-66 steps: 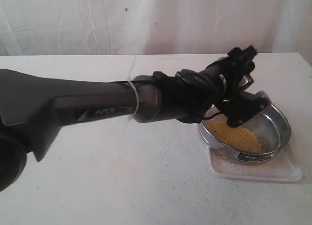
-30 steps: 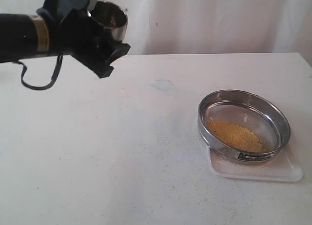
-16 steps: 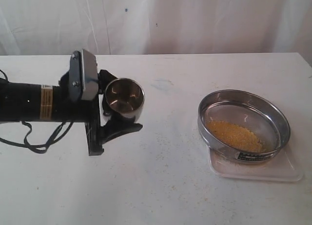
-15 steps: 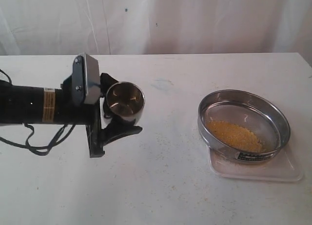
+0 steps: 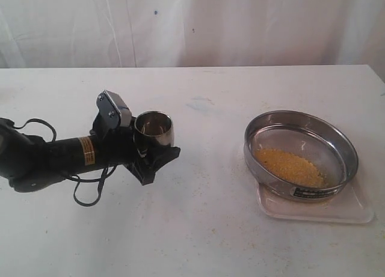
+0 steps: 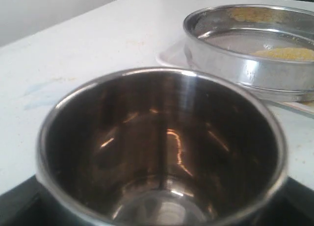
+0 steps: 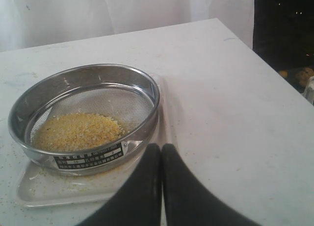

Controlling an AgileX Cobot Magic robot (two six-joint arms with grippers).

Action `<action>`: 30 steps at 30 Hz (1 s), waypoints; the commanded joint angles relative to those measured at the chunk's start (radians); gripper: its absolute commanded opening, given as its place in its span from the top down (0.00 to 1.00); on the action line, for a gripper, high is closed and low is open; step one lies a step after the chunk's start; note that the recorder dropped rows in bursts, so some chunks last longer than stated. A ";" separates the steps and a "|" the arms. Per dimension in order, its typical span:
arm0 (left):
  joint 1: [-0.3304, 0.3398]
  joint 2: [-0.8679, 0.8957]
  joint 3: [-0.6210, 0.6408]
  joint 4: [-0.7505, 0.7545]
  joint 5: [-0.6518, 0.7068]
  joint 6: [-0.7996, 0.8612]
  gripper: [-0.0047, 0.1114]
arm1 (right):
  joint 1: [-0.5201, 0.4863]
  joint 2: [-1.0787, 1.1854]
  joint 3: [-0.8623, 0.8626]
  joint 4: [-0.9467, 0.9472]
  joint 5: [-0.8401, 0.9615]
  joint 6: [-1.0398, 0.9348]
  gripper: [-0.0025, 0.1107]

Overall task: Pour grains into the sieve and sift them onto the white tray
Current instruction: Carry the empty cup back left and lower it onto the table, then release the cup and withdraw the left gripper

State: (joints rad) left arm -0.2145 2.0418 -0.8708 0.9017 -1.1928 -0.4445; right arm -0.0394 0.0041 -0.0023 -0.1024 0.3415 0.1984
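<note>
The steel cup (image 5: 154,127) hangs above the table and would drop if I opened now, so my left gripper should keep holding the cup and first move it about 7 cm toward the sieve and about 3 cm down, then let go.
The sieve (image 5: 269,177) sits on the white tray (image 5: 356,214) at the table's right, with a heap of golden grains (image 5: 292,167) on its mesh. My left gripper (image 5: 155,147) is low over the table left of centre, shut on a small steel cup (image 5: 154,127) that stands upright, mouth up. In the left wrist view the cup (image 6: 162,147) fills the picture and looks empty, with the sieve (image 6: 245,71) beyond it. My right gripper (image 7: 161,148) is shut and holds nothing, out of the fixed camera's view and well back from the tray (image 7: 64,191) and sieve (image 7: 136,148).
A black cable (image 5: 89,196) loops from the left arm onto the table. Loose grains speckle the tabletop around the tray. A white curtain (image 5: 240,24) hangs behind the table. The table's edge (image 7: 265,59) drops to a dark area beyond the sieve.
The left arm has come down from over the sieve at the right to just above the table. The cup it holds has tipped from tilted to upright. Sieve, tray and grains have not moved.
</note>
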 commanded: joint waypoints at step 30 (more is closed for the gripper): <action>-0.068 -0.168 -0.120 0.119 -0.028 -0.233 0.06 | 0.001 -0.004 0.002 -0.003 -0.005 0.000 0.98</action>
State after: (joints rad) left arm -0.3191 1.9597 -0.9896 0.9300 -1.1987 -0.6058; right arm -0.0394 0.0041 -0.0023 -0.1024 0.3415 0.1984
